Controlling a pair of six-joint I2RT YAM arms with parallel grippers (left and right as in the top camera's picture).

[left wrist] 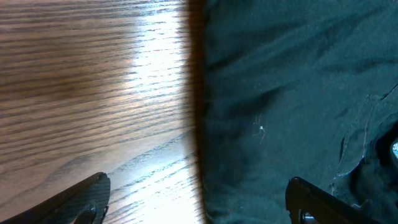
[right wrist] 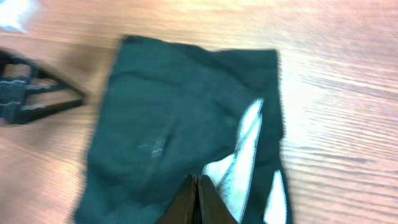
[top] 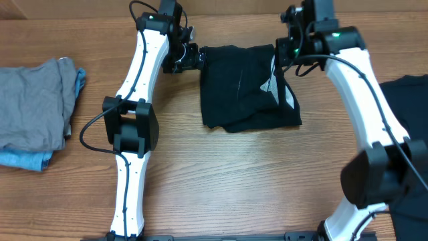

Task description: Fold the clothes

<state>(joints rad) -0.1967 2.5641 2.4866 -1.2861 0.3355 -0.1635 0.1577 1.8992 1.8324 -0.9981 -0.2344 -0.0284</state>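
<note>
My left gripper grabs the folded black garment next, across its edge facing the grey garment (left wrist: 208,173), to stack it there still folded.
A black garment (top: 244,87) lies folded into a rough rectangle at the far middle of the table, with white patches showing on its right side (right wrist: 249,149). My left gripper (top: 197,59) is at its left edge, open; in the left wrist view (left wrist: 199,183) one finger is over bare wood and the other over the cloth (left wrist: 280,93). My right gripper (top: 286,53) is at the garment's far right corner, shut and empty, its tips (right wrist: 198,180) well above the cloth (right wrist: 174,112). A second black garment (top: 418,107) lies at the right edge, partly behind my right arm.
A grey garment (top: 33,100) lies on a light-blue garment (top: 23,159) at the left edge of the wooden table (top: 234,181). The left gripper also shows in the right wrist view (right wrist: 31,93), beside the cloth.
</note>
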